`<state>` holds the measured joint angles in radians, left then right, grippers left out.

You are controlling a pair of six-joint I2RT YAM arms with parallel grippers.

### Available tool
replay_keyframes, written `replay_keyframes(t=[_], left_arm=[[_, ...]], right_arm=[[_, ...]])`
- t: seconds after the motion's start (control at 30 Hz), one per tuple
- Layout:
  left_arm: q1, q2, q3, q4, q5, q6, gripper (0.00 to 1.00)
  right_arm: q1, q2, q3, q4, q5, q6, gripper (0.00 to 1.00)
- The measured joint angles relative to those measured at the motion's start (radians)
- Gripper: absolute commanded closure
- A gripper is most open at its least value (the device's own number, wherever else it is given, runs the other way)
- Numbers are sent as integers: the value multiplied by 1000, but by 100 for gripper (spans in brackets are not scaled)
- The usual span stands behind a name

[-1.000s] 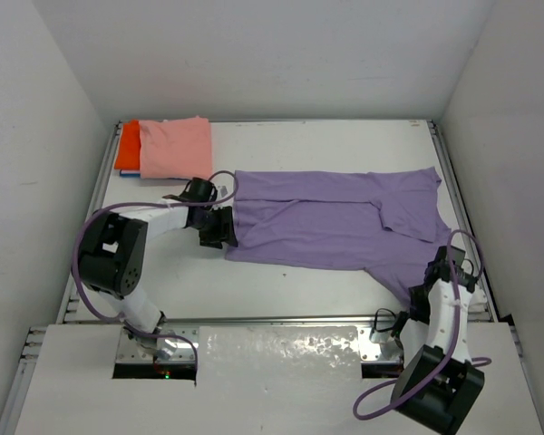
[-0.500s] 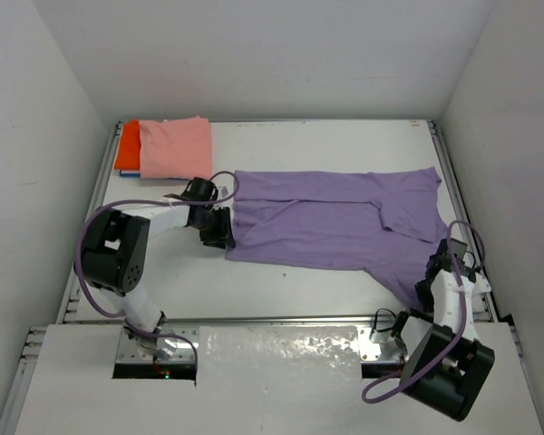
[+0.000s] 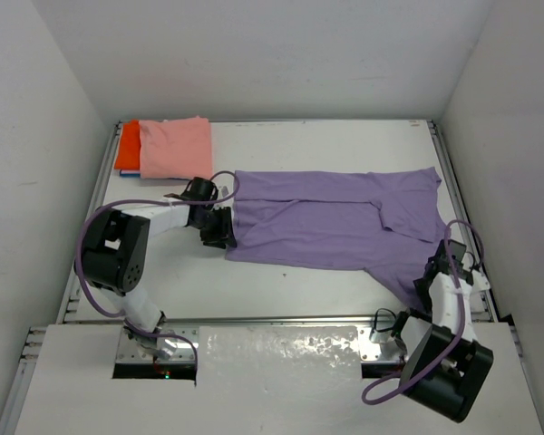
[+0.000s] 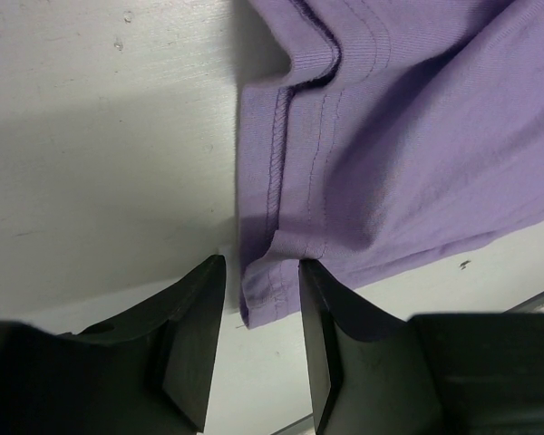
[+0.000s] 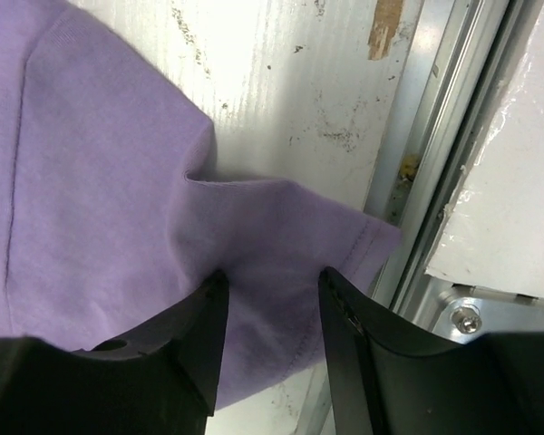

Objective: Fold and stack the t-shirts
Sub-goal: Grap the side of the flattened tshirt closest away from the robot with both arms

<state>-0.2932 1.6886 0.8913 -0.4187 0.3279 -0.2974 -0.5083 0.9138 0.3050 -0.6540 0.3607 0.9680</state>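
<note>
My right gripper closes on the shirt's corner (image 5: 273, 288) now: purple cloth (image 5: 109, 181) fills the gap between its fingers, so closing would catch the shirt's corner.
A purple t-shirt (image 3: 335, 220) lies across the middle of the table with its far side folded over. My left gripper (image 3: 220, 232) is open at the shirt's near left hem corner. In the left wrist view (image 4: 261, 272) the stitched hem corner (image 4: 263, 294) sits between the two black fingers, touching the right one. My right gripper (image 3: 429, 279) is open over the shirt's near right corner. In the right wrist view (image 5: 270, 283) its fingers press down on the purple cloth (image 5: 109, 181), with a small fold just ahead of them.
A folded pink shirt (image 3: 175, 147) lies on a folded orange one (image 3: 126, 145) at the back left corner. A metal rail (image 5: 453, 136) runs along the table's right edge, close to my right gripper. White walls stand on three sides.
The right arm has swung its elbow out to the right and its gripper has settled slightly lower on the shirt corner. The left arm and the shirt have not moved.
</note>
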Motion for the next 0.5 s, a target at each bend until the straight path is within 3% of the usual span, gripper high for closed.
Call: replay_keyframes(t=[0.1, 0.13, 0.2, 0.23, 0.3, 0.5], left_arm=[[0, 0, 1, -2, 0, 0, 64], [0, 0, 2, -3, 0, -1, 67], [0, 0, 4, -11, -4, -2, 73], [0, 0, 4, -17, -6, -2, 85], [0, 1, 4, -29, -13, -6, 96], [0, 0, 4, -35, -13, -45, 100]], right_arm=[[0, 0, -8, 14, -3, 5, 64], [0, -6, -13, 25, -3, 6, 77], [0, -24, -25, 47, 0, 7, 93], [0, -32, -31, 59, 3, 11, 99], [0, -42, -38, 77, 2, 12, 100], [0, -10, 10, -18, 7, -8, 100]])
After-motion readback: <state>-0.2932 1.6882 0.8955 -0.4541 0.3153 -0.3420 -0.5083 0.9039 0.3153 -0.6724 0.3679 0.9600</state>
